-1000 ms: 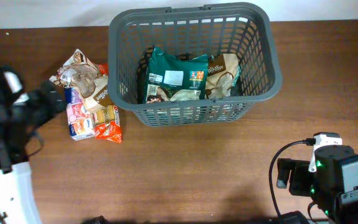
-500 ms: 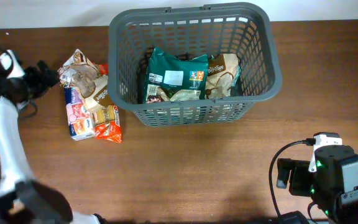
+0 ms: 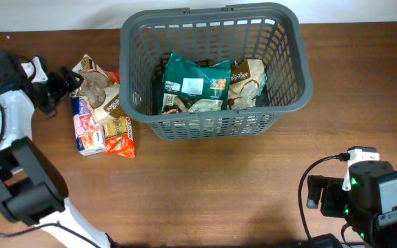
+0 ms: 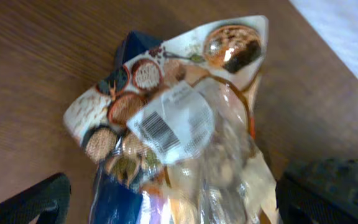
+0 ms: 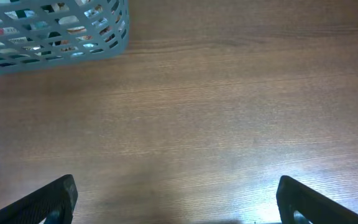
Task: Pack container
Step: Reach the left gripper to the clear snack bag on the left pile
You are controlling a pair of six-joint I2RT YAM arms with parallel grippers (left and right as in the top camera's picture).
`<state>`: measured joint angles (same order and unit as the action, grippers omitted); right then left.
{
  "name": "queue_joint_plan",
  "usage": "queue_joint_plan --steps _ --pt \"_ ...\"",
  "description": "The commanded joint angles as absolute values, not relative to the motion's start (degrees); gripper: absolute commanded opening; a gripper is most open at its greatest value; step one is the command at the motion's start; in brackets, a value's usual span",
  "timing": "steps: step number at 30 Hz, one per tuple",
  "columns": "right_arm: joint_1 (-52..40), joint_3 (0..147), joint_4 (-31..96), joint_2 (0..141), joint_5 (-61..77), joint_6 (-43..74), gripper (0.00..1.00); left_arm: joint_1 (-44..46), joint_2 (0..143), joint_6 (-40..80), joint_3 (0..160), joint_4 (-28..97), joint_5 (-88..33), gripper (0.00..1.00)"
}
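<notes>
The white packet has to go into the container with its windowed body free, so the left gripper needs to reach the packet and grab its nut-picture end (image 3: 87, 66) (image 4: 157, 74).
The dark grey slotted container (image 3: 291, 52) stands at the table's back centre and holds a green packet (image 3: 193, 83) and a beige packet (image 3: 248, 81). Its corner shows in the right wrist view (image 5: 55, 31). A pile of snack packets (image 3: 98, 117) lies left of it. The top one is a white packet with nut pictures and a clear window (image 3: 92, 86), also in the left wrist view (image 4: 179, 118). My left gripper (image 3: 66, 80) is open at the pile's left edge, its fingers (image 4: 173, 199) either side of that packet. My right gripper (image 5: 176, 199) is open and empty over bare wood at the front right.
The pile also holds a pink-and-white packet (image 3: 88, 131), a blue packet (image 4: 114, 199) and an orange one (image 3: 120, 141). The table's back edge runs just behind the container. Bare wood lies between the container and the right arm (image 3: 364, 196).
My left arm has swung from the far left edge up and in to the pile's left side. The right arm and the packets have not moved.
</notes>
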<state>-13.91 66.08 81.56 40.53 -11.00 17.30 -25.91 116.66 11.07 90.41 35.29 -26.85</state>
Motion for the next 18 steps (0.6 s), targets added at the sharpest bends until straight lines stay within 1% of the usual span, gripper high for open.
queue_joint_plan --steps 1,9,12,14,15,18 --pt "-13.80 65.73 81.41 40.12 -10.72 16.93 0.99 -25.61 119.52 12.64 90.26 34.20 -28.91 0.99" --pt "-13.80 65.73 81.41 40.12 -10.72 16.93 0.99 -24.97 122.28 14.37 90.24 29.32 -29.41 1.00" --pt "-13.80 65.73 81.41 40.12 -10.72 16.93 0.99 -23.77 122.58 15.09 90.24 25.12 -30.83 0.95" --pt "-13.80 65.73 81.41 40.12 -10.72 16.93 0.99 -22.85 122.58 15.84 90.24 23.11 -30.65 0.94" --pt "-13.80 65.73 81.41 40.12 -10.72 16.93 0.99 -22.50 122.67 15.90 90.24 22.52 -30.65 0.94" --pt "-13.80 65.73 81.41 40.12 -10.72 16.93 0.99 -21.63 123.50 16.99 90.24 21.78 -30.65 0.89"
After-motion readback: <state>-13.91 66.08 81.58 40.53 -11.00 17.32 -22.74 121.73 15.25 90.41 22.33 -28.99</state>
